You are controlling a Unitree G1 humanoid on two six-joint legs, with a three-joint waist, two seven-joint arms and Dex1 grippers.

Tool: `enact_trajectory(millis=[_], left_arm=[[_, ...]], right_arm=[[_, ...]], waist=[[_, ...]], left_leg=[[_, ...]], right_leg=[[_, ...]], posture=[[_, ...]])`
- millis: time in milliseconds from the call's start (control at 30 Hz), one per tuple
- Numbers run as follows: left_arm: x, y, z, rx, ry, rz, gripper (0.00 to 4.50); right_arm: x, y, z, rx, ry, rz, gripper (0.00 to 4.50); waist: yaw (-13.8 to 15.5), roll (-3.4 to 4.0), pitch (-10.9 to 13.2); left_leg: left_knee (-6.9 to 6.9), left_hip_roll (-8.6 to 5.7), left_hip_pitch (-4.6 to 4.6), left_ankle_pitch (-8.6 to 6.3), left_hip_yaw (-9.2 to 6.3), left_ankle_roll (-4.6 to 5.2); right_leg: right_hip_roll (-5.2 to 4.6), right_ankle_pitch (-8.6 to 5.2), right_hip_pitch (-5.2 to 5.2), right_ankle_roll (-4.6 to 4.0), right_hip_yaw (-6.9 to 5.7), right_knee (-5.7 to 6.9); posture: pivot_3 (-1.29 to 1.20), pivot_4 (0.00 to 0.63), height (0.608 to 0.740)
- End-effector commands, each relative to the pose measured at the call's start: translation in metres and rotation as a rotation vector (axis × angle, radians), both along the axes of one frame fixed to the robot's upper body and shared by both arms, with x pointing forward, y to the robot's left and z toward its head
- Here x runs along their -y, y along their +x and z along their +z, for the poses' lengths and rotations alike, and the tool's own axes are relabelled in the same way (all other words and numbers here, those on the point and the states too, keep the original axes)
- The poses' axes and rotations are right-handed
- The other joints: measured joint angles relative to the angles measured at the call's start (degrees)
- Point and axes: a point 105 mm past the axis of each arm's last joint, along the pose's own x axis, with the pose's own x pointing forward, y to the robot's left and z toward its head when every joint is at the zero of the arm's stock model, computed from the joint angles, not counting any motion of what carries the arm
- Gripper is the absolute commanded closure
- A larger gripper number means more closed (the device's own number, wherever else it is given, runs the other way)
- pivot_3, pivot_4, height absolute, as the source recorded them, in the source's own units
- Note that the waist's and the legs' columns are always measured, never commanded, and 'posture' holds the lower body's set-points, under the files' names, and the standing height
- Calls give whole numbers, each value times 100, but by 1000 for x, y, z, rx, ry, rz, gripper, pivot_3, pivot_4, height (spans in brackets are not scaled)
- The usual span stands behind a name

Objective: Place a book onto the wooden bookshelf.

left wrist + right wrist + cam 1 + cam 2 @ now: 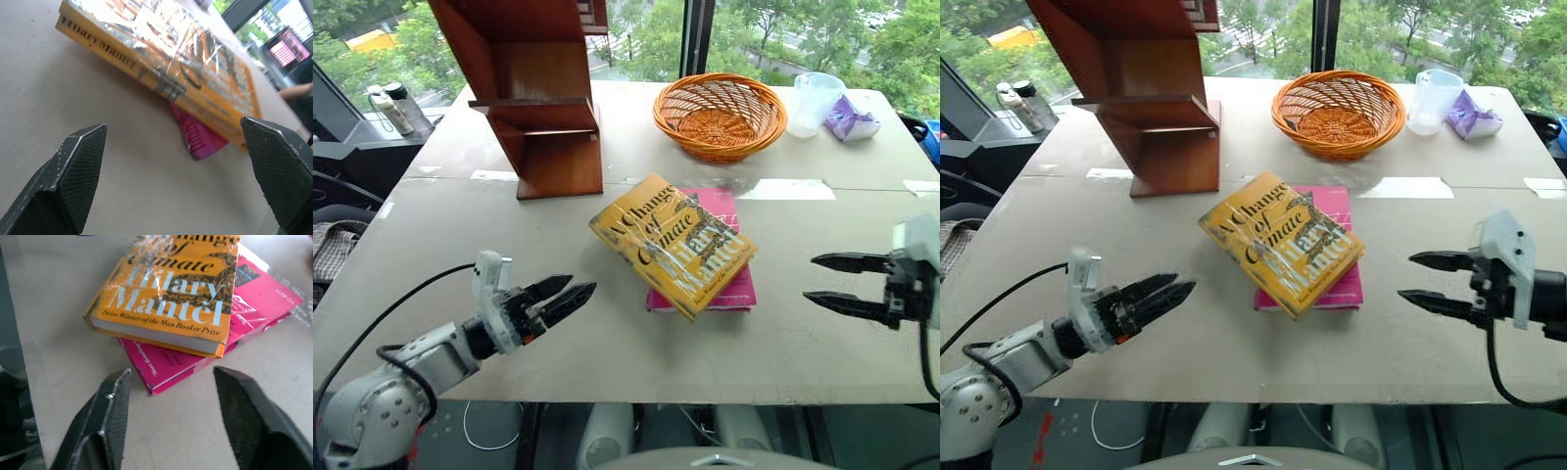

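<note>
My left gripper grabs the yellow-orange book by the middle of its spine (638, 272) next, since that part sticks out over the magenta-pink book and leaves finger room underneath.
The thick yellow-orange book (671, 243) in shiny clear wrap lies flat and askew on top of a magenta-pink book (729, 284) at the table's middle. The reddish-brown wooden bookshelf (533, 93) stands at the back left of the table. My left gripper (561, 295) hovers open to the left of the books, its fingers pointing at them, with nothing between them. To the right of the books my right gripper (827, 281) is open and empty, pointing left at them. The right wrist view looks onto the yellow book (171, 293) just beyond its fingers (113, 396).
An orange wicker basket (720, 116) sits at the back centre, with a clear plastic cup (816, 101) and a purple packet (850, 119) to its right. Bottles (399, 108) stand off the table's back left. The grey table (607, 352) ends just in front of the grippers.
</note>
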Motion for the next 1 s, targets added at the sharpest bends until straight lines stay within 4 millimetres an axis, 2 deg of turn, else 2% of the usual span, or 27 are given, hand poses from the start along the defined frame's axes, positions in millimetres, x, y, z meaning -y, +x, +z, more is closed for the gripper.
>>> enact_trajectory(millis=[33, 133, 267, 433, 600, 633, 667, 733, 900, 933, 1000], left_arm=[[6, 7, -1, -117, -118, -24, 0], [12, 19, -17, -273, -187, -3, 0], [29, 35, -28, -394, -257, 21, 0], [53, 58, -24, -483, -429, 36, 0], [82, 70, -30, -553, -467, 35, 0], [89, 70, -29, -559, -484, 16, 517], [94, 69, -28, -564, -493, 1, 751], [99, 68, -27, -567, -498, -11, 1590], [97, 67, -15, -533, -512, -16, 3503], [92, 66, -6, -489, -508, -10, 3782], [79, 60, 16, -352, -417, -11, 3797]], right_arm=[[-3, -7, 19, 139, 37, 1, 58], [-4, -13, 23, 156, 75, 2, 58], [-8, -18, 27, 171, 103, 11, 58], [-15, -19, 25, 174, 99, 18, 58], [-16, -21, 26, 174, 82, 13, 58], [-15, -22, 28, 174, 81, 14, 0], [-16, -22, 29, 173, 80, 13, 0], [-16, -22, 29, 167, 74, 19, 0], [-22, -18, 36, 175, 88, 40, 0], [-23, -16, 37, 181, 103, 50, 0], [-25, -9, 38, 192, 129, 66, 0]], waist=[[-6, 1, 0], [-22, 1, 0], [15, -1, -1], [24, -8, -10], [23, -11, -11], [21, -9, -12], [20, -9, -12], [16, -11, -11], [12, -12, -11], [11, -14, -10], [-14, -25, -4]], left_leg=[[-3, 0, 13, -1, 0, -1], [-5, 0, 18, -1, 6, -1], [-10, -4, 17, 0, 2, 0], [-9, -11, 20, 0, -3, 1], [-8, -15, 23, 1, -4, 2], [-8, -15, 23, 1, -3, 2], [-9, -15, 23, 1, -3, 2], [-9, -16, 22, 1, -3, 2], [-9, -16, 22, 1, -5, 2], [-8, -16, 22, 1, -5, 2], [-9, -14, 20, 1, -5, 2]], right_leg=[[-6, -1, 12, 0, 1, 0], [-24, -1, 13, 0, 7, -1], [-32, 7, 17, -14, 15, -2], [-38, 13, 30, -24, 19, -8], [-35, 14, 35, -25, 19, -9], [-33, 14, 35, -25, 20, -9], [-31, 14, 35, -25, 20, -10], [-29, 14, 35, -25, 20, -10], [-29, 14, 35, -25, 18, -11], [-30, 14, 35, -25, 18, -12], [-32, 14, 34, -25, 20, -13]], posture=[[0, 150, 733], [0, 150, 733], [0, 150, 733], [0, 150, 733], [0, 150, 733], [0, 150, 733], [0, 150, 733], [0, 150, 733], [0, 150, 733], [0, 150, 733], [0, 150, 733]])
